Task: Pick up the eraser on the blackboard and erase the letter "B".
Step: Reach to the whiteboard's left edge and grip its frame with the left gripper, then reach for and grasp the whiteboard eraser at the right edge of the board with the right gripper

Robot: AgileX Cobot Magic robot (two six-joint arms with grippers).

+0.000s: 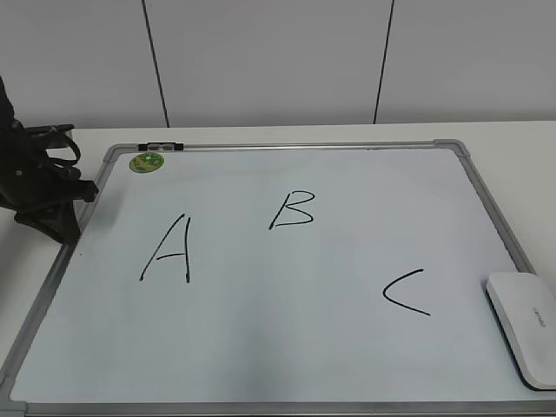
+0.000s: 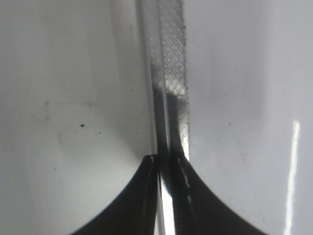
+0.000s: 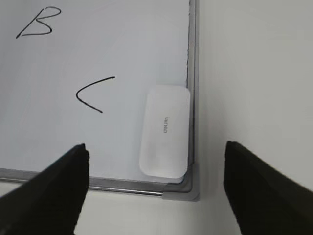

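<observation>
My right gripper grabs the eraser [image 1: 526,326] by its long sides next, to wipe away the letter "B".
The blackboard [image 1: 287,347] is a white board in a grey frame, lying flat; it also shows in the right wrist view [image 3: 44,122]. The letter "B" [image 1: 291,210] is black, upper middle of the board, and shows in the right wrist view [image 3: 38,23]. The eraser [image 1: 526,326] is a white rounded block at the board's near right corner, with small grey lettering on top [image 3: 165,131]. My right gripper [image 3: 156,149] is open and empty above that corner, and is out of the exterior view. My left gripper [image 1: 65,228] is shut over the board's left frame [image 2: 164,159].
A black letter A [image 1: 169,250] is on the left and a black letter C [image 1: 406,291] on the right of the board, C also in the right wrist view [image 3: 93,93]. A round green magnet [image 1: 147,162] and a small black clip [image 1: 161,146] sit at the far left corner.
</observation>
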